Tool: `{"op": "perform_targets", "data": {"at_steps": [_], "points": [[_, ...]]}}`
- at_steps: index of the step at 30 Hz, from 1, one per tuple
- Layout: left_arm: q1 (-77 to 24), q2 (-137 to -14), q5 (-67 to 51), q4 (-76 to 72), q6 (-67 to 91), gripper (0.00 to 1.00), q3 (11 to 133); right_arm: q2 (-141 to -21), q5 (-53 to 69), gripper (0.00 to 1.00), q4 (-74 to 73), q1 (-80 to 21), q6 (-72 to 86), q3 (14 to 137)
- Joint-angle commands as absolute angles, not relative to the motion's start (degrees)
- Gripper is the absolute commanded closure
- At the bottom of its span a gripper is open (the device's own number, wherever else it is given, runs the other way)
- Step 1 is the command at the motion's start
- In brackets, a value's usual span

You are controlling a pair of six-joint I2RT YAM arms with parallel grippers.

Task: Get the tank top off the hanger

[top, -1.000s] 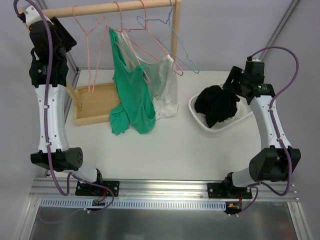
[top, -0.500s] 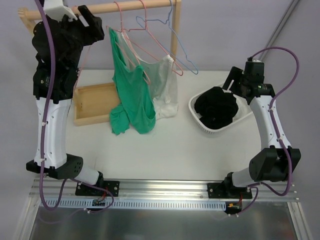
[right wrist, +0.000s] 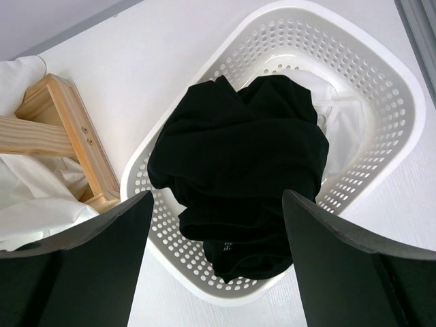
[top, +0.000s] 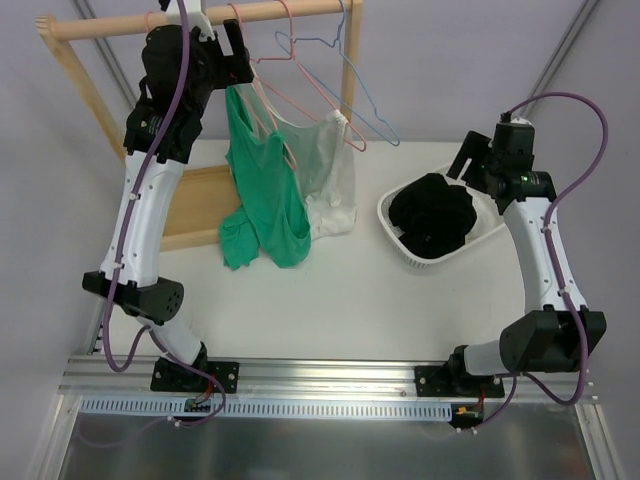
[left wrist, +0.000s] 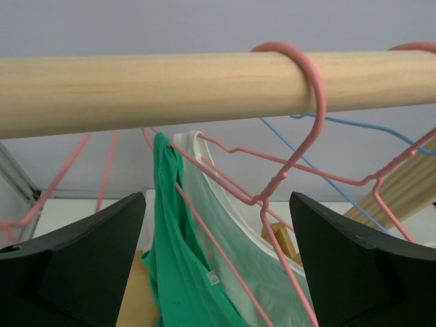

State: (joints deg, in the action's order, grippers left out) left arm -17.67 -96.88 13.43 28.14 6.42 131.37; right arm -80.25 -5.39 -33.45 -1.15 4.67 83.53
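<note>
My left gripper should next grab the pink hanger at its twisted neck below the hook [top: 246,49] [left wrist: 274,184], so the green tank top stays free to remove.
A green tank top [top: 265,190] hangs by one strap from a pink hanger [top: 262,85] hooked on the wooden rod [top: 290,10]. A white tank top [top: 332,170] hangs right behind it. My left gripper [top: 233,62] is open, up at the rod, just left of the green top's strap. In the left wrist view the green top [left wrist: 177,272], the pink hanger [left wrist: 272,184] and the white top [left wrist: 231,231] lie between my open fingers [left wrist: 218,272], below the rod [left wrist: 170,88]. My right gripper [top: 472,165] is open and empty above the basket.
A white basket [top: 400,245] at the right holds a black garment [top: 432,212], also in the right wrist view [right wrist: 252,157]. A blue hanger [top: 350,90] hangs right of the tops. The rack's wooden post [top: 350,60] and base [top: 200,205] stand behind.
My left arm has swung right along the rod, from the rack's far left end to the green top's hanger. The black garment has settled lower into the basket.
</note>
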Motion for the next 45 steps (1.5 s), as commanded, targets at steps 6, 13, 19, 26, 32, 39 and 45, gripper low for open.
{"op": "perform_targets", "data": {"at_steps": [6, 13, 19, 26, 32, 39, 45], "points": [[-18.1, -98.3, 11.4, 24.8, 6.7, 0.07, 134.3, -77.3, -7.3, 0.18, -33.4, -1.6, 6.3, 83.2], [-18.5, -100.2, 11.2, 24.3, 9.1, 0.08, 134.4, -77.2, -7.4, 0.19, -33.5, -1.6, 6.7, 83.6], [-19.2, -101.8, 11.7, 23.7, 9.6, 0.08, 134.5, -77.1, -7.3, 0.18, -33.4, -1.5, 6.7, 83.7], [-19.7, -103.3, 14.6, 23.5, 9.8, 0.13, 134.4, -75.9, -6.9, 0.18, -33.4, -1.5, 6.5, 83.1], [-19.8, -103.5, 17.7, 23.5, 10.6, 0.22, 132.5, -74.7, -7.0, 0.18, -33.5, -1.6, 6.2, 82.5], [-20.1, -103.7, 20.1, 23.4, 11.2, 0.48, 131.7, -74.0, -6.3, 0.18, -33.6, -1.5, 6.1, 82.5], [-20.2, -103.4, 21.4, 23.4, 12.8, 0.94, 131.5, -73.8, -6.0, 0.18, -33.7, -1.6, 5.6, 83.0]]}}
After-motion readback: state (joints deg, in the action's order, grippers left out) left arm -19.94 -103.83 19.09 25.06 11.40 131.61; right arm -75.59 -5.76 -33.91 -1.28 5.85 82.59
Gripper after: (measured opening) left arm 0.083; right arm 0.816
